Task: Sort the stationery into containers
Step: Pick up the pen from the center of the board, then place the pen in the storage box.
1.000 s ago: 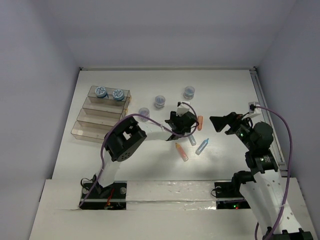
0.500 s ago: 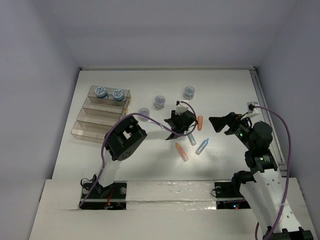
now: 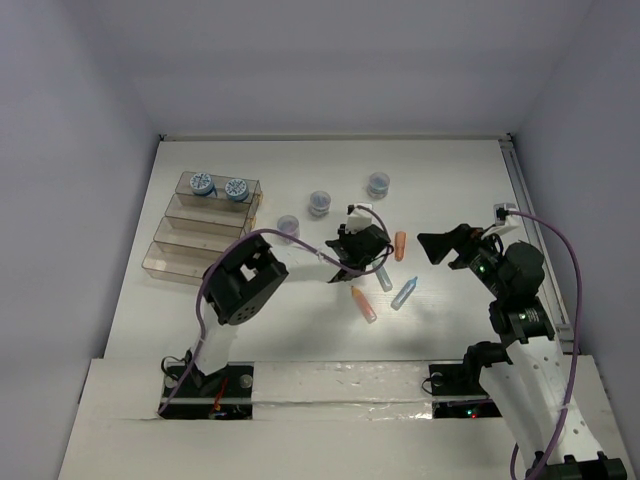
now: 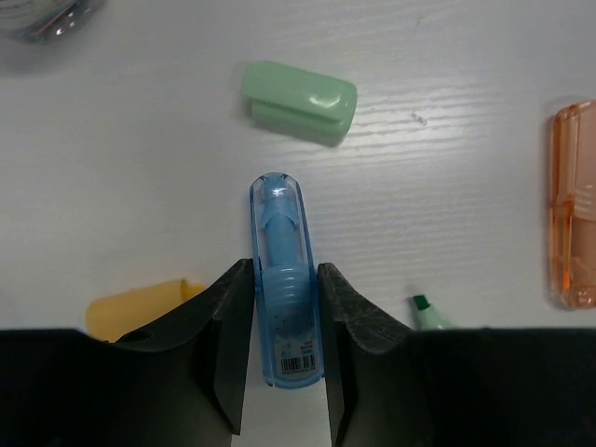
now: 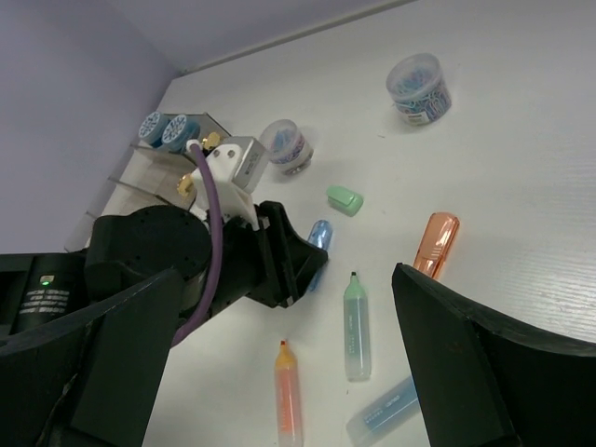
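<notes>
Both fingers of my left gripper are shut against the sides of the blue marker around its lower half. The marker would come up with my left gripper if I lifted it now.
My left gripper (image 4: 285, 270) is shut on a short blue marker (image 4: 282, 279) that lies on the white table, one jaw pressed to each of its sides. From above, this gripper (image 3: 362, 250) covers the marker near the table's middle. A green cap (image 4: 300, 101) lies just beyond the marker's rounded end. My right gripper (image 3: 437, 248) hangs wide open and holds nothing, to the right of the loose markers. The containers (image 3: 200, 235), stepped clear brown trays, stand at the left, with two blue-topped jars (image 3: 202, 183) in the rearmost tray.
Three loose jars stand behind the left gripper, one (image 3: 319, 203) close to it. A short orange marker (image 3: 400, 245), an uncapped green marker (image 3: 383, 278), a second blue marker (image 3: 404, 292) and an uncapped orange marker (image 3: 364, 303) lie right of and in front of the left gripper.
The left jaws have closed in onto the blue marker, and that gripper has shifted slightly left. The right arm has barely moved.
</notes>
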Controlling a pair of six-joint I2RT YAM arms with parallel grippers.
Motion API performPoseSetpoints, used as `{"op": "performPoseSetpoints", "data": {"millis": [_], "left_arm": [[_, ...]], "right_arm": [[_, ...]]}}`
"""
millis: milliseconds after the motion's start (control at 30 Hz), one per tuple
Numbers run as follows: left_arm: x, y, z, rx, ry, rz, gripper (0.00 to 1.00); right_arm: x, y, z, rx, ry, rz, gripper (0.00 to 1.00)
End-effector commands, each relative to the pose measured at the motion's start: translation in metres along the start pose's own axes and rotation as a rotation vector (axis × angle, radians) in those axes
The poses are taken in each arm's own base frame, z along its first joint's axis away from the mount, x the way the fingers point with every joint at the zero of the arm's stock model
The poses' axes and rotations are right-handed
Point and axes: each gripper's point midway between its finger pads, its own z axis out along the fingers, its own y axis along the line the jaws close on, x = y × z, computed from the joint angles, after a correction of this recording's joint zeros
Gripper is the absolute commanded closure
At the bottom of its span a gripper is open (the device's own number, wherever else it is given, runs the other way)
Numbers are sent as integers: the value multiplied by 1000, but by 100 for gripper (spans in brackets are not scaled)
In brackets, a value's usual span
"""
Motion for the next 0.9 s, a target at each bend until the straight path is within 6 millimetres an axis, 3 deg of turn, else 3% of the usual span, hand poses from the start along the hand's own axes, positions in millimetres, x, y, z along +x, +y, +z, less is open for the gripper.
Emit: {"op": "performPoseSetpoints", "data": {"millis": [0, 100, 133, 167, 300, 333, 367, 400, 467, 533, 567, 633, 867], "left_arm": [[-35, 11, -37, -22, -70, -25, 96], [-65, 26, -61, -42, -147, -64, 99], [-84, 32, -77, -41, -192, -95, 99], [-80, 44, -81, -71, -191, -80, 98], [-105, 96, -100, -127, -251, -181, 97], [-108, 125, -104, -150, -261, -234, 96], [-112, 136, -104, -145, -279, -278, 96], [-113, 146, -106, -130, -280, -309, 96], [-109, 188, -112, -175, -300, -383, 94], [-113, 211, -124, -187, -332, -435, 93], [-102, 224, -124, -216, -322, -440, 93], [-101, 255, -130, -259, -345, -492, 92], [-92, 337, -124, -423, -387, -589, 91]], "right_arm": [[-9, 6, 2, -26, -34, -28, 0], [-9, 7, 1, -26, -36, -32, 0], [-9, 6, 1, -23, -36, -31, 0], [-10, 7, 0, -24, -39, -33, 0], [-10, 8, -1, -30, -38, -34, 0], [-10, 8, 0, -31, -36, -33, 0], [-10, 9, -1, -34, -36, -34, 0], [-10, 9, -1, -35, -34, -32, 0], [-9, 9, 0, -37, -32, -34, 0], [-9, 10, 0, -40, -34, -32, 0], [-8, 10, 0, -43, -30, -30, 0], [-7, 10, 0, -46, -29, -28, 0], [-1, 8, 3, -49, -1, -17, 0]]}}
